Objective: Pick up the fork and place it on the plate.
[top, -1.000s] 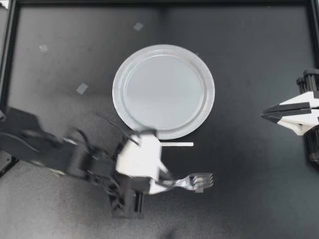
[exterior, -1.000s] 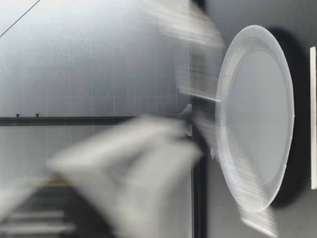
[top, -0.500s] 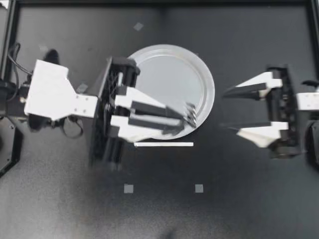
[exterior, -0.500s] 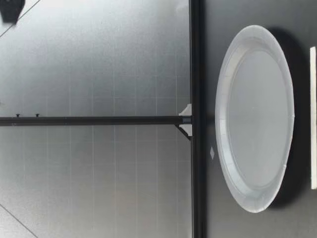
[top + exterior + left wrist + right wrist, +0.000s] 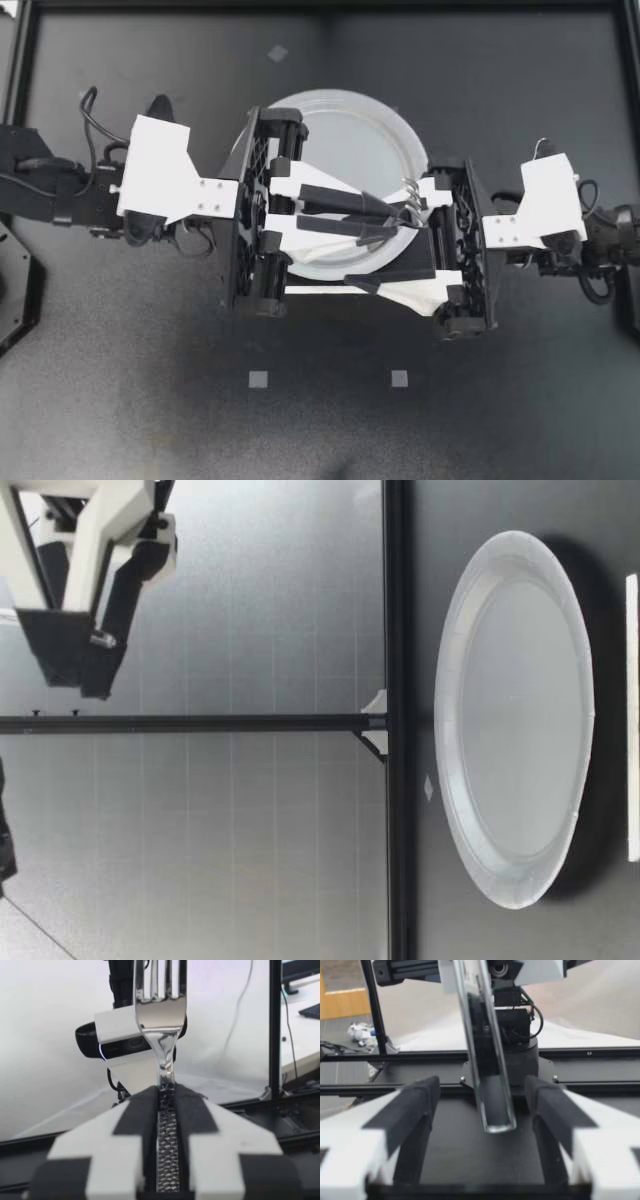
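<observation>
My right gripper is going to pick up the fork next by the flat end of its handle (image 5: 497, 1112), because the fork's pointed teeth stick out bare.
My left gripper (image 5: 384, 218) is shut on the metal fork (image 5: 411, 191) and holds it in the air over the right side of the white plate (image 5: 345, 135). In the left wrist view the fork (image 5: 160, 1015) stands out from the shut pads (image 5: 142, 1125), tines away from the gripper. My right gripper (image 5: 385, 245) faces it, open, one finger on each side of the fork's end. In the right wrist view the fork (image 5: 489, 1095) hangs between the spread fingers (image 5: 410, 1110) without touching them. A gripper (image 5: 85, 580) shows high above the plate (image 5: 515, 720) in the low view.
A thin white strip (image 5: 310, 290) lies on the black table just in front of the plate, partly under the grippers. Two small tape squares (image 5: 258, 378) (image 5: 399, 378) mark the table nearer the front. A black frame (image 5: 20, 100) borders the table.
My left gripper carried the fork up from the table's front and across over the plate. My right gripper opened and came in from the right until its fingers flank the fork.
</observation>
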`<state>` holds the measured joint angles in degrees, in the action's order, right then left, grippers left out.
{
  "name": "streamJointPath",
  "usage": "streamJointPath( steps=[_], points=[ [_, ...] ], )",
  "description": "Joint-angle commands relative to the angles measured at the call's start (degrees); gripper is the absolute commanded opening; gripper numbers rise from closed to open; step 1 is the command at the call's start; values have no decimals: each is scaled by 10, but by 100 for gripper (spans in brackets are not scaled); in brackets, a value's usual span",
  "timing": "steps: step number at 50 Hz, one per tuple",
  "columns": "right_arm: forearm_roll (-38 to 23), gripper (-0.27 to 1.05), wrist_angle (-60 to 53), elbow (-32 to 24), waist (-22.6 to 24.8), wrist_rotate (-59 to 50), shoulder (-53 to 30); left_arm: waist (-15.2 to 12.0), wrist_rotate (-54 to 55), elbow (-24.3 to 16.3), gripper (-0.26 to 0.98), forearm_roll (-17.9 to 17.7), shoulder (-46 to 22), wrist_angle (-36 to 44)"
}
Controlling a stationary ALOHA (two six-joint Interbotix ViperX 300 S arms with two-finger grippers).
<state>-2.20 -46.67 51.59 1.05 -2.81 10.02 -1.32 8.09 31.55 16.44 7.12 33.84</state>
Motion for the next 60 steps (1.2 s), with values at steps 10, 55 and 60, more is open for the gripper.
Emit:
streamJointPath(
  steps=[10,55,60],
  points=[
    [-1,53,7,-10,3,0,10,-3,3,7,3,-1,22,5],
    [-18,15,9,-8,3,1,22,-3,36,37,5,-3,37,26],
    [-18,15,9,-9,4,0,24,-3,50,34,14,-2,34,6]
  ],
)
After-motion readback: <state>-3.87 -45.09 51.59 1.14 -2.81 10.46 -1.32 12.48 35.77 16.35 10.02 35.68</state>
